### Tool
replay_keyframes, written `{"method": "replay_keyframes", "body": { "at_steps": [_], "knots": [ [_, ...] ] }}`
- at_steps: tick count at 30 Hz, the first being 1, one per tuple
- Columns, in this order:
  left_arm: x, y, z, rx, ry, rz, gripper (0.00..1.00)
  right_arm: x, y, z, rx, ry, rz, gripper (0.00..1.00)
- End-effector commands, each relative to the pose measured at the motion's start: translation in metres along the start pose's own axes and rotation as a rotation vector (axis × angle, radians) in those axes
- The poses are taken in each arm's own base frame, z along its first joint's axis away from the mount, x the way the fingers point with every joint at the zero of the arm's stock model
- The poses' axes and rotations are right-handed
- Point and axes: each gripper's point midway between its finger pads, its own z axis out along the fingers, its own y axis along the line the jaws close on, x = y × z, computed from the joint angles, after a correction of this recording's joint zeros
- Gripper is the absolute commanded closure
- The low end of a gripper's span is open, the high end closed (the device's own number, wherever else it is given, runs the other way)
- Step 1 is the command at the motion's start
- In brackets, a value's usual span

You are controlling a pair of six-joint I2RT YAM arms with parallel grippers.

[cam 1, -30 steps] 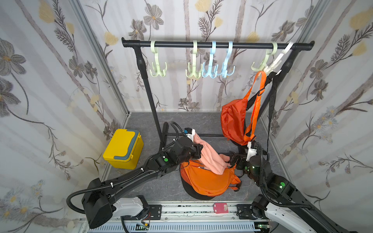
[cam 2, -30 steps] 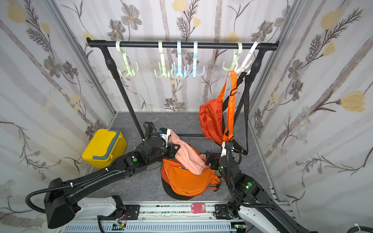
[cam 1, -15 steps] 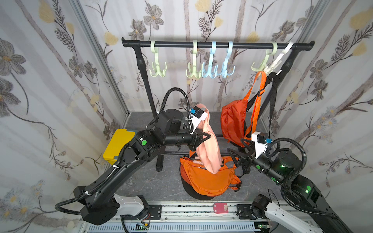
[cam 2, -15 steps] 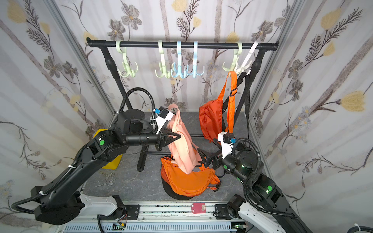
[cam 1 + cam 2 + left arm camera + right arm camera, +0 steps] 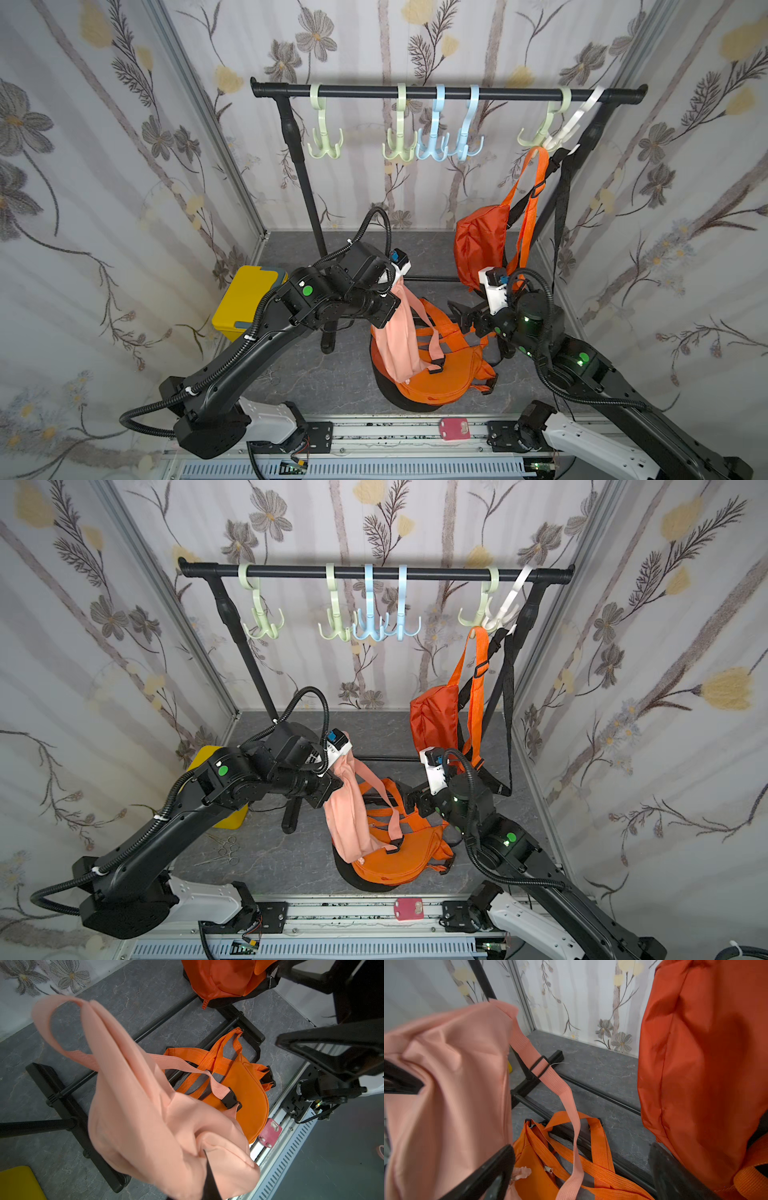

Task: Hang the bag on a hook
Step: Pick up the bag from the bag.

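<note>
I need to grab the pink bag's drooping strap between its slider and black buckle [image 5: 229,1100] with my right gripper, so its loop can hang on a hook.
The pink bag [image 5: 399,332] [image 5: 349,816] hangs from my left gripper [image 5: 394,287] [image 5: 337,771], which is shut on its upper fabric [image 5: 145,1105] in mid-air, well below the hooks. Its strap [image 5: 550,1084] droops down to a black buckle [image 5: 229,1100] over the orange bag on the floor. My right gripper [image 5: 459,313] [image 5: 577,1167] stands open just right of the pink bag, the strap hanging in front of its fingers. Free hooks hang on the black rail [image 5: 449,92]: green [image 5: 325,141] [image 5: 399,145] and blue [image 5: 434,145].
An orange bag [image 5: 444,370] lies on the floor under the pink one. A red-orange bag [image 5: 478,245] hangs from the rightmost hooks [image 5: 548,133]. A yellow box [image 5: 245,299] stands at left; the rack's post and foot [image 5: 328,340] are beside my left arm.
Both arms have risen from the floor. My left gripper has lifted the pink bag off the orange bag, so it now hangs with its strap trailing.
</note>
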Motion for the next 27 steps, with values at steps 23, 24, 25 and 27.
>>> {"method": "replay_keyframes", "body": {
  "at_steps": [23,24,25,27],
  "knots": [
    [-0.002,-0.003,-0.022,-0.044,-0.060,0.065,1.00,0.064,0.043,0.182,-0.303,0.218,-0.044,0.01],
    [-0.001,-0.003,-0.022,-0.043,-0.062,0.066,1.00,0.061,0.044,0.185,-0.315,0.215,-0.040,0.00],
    [-0.001,-0.004,-0.022,-0.041,-0.064,0.066,1.00,0.073,0.046,0.196,-0.328,0.251,-0.036,0.00],
    [0.000,-0.003,-0.022,-0.042,-0.068,0.064,1.00,0.081,0.052,0.205,-0.361,0.283,-0.029,0.04]
  ]
}}
